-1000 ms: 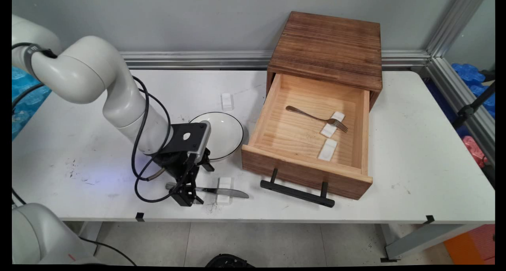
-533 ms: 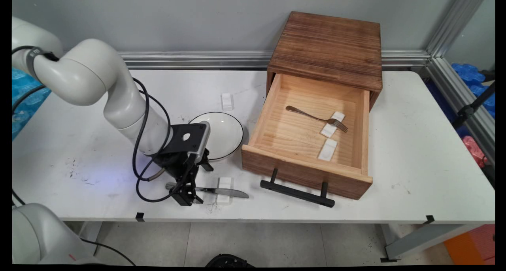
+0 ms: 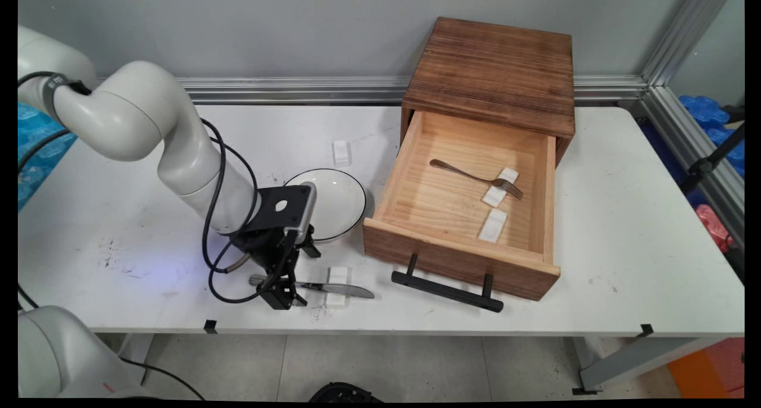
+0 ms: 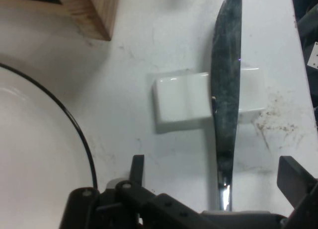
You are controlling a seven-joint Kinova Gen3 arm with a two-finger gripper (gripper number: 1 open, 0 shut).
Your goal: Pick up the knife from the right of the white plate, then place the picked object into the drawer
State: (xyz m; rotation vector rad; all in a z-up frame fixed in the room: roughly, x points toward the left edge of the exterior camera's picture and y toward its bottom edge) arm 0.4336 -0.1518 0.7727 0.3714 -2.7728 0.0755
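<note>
I will next grab the table knife by its handle to move it into the open drawer.
My gripper (image 3: 283, 294) is down at the table's near edge, open, with its fingers either side of the handle end of a table knife (image 3: 340, 289). In the hand view the knife (image 4: 226, 90) runs straight up from between the two fingertips of the gripper (image 4: 214, 170). One finger (image 4: 137, 165) stands well left of the knife and the other to its right. The blade lies across a small white rest (image 3: 337, 277), seen under the blade as a rest (image 4: 181, 102) in the hand view. No finger touches the knife.
A white bowl (image 3: 339, 201) with a dark rim sits just behind the gripper. To its right a wooden drawer (image 3: 458, 259) stands pulled out, holding a fork (image 3: 469, 174) and two white rests (image 3: 493, 225). Its black handle (image 3: 446, 292) reaches toward the knife tip. Another white rest (image 3: 341, 152) lies farther back.
The arm's upper links have shifted slightly to the right. The gripper has stayed at the knife's handle, and the knife has not moved.
</note>
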